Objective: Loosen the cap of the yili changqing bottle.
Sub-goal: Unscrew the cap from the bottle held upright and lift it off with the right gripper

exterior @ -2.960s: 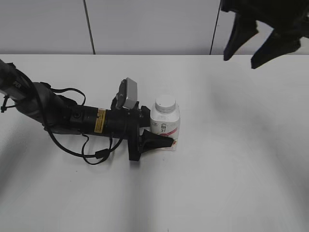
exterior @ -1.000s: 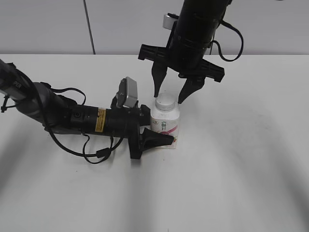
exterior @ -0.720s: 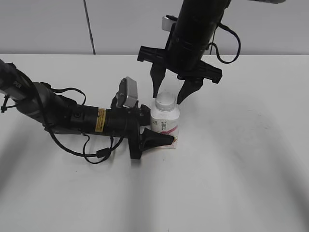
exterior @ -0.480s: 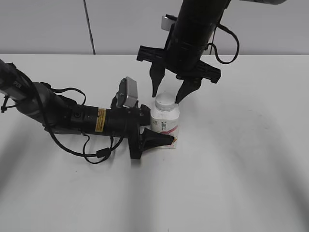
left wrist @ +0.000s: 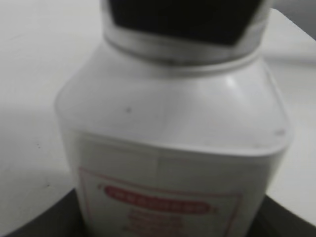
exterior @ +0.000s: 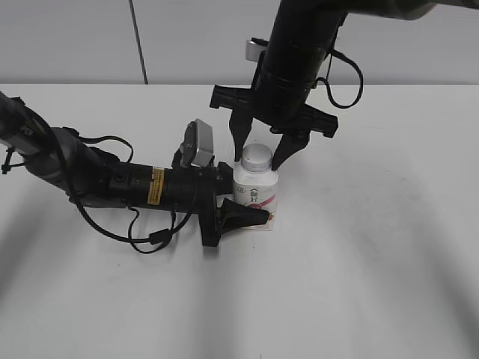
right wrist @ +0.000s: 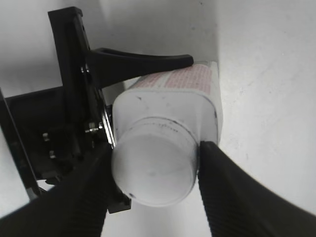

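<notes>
The cap of the yili changqing bottle [exterior: 256, 194] is to be loosened, so the right gripper, which already holds the white cap by its side [exterior: 257, 160], will next turn it.
The yili changqing bottle [exterior: 256, 194] stands upright on the white table, white with a pink-red label. My left gripper [exterior: 253, 209] lies low on the table and is shut on the bottle's body; one finger crosses its front. The bottle fills the left wrist view [left wrist: 168, 128]. The white cap [exterior: 256, 155] is on the neck. My right gripper [exterior: 259, 162] points down over it, closed on it, one finger on each side of the cap. In the right wrist view the cap [right wrist: 154, 170] sits between the two fingers [right wrist: 154, 165], touching both.
The left arm [exterior: 112, 183] with its cables lies across the table's left side. The right arm [exterior: 299, 52] comes down from the back. A grey wall stands behind the table's far edge [exterior: 374, 84].
My right gripper came in from the upper right and lowered over the bottle; its fingers now straddle the cap. The left gripper and bottle have not moved.
</notes>
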Tool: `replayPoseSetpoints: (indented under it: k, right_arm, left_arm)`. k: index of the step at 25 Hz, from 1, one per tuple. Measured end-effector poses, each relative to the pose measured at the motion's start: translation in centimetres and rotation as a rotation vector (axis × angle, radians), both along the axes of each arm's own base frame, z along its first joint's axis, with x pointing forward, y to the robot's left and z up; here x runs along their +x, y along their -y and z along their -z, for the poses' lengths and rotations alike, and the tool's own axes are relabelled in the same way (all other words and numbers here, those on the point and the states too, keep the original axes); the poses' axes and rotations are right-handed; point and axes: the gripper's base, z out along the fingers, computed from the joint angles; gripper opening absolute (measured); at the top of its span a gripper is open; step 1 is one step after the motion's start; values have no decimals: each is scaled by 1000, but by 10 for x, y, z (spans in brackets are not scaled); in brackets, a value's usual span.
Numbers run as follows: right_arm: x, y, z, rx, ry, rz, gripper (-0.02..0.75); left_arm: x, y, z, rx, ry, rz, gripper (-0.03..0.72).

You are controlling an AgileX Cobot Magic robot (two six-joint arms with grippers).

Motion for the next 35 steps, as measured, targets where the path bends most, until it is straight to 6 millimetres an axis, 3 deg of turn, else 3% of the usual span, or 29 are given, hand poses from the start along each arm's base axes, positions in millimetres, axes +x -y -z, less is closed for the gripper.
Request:
replayPoseSetpoints:
  k: [18,25,35]
  right_arm:
    - [-1,0,0,-4,12,-99,403]
    - [-2,1,0,-1,79,-360,400]
    - [-2,1,0,8,223,-877,398]
  left_arm:
    - [0,1,0,5,4,1,412]
    - [0,1,1,6,5,2,406]
    - [0,0,1,8,7,5,397]
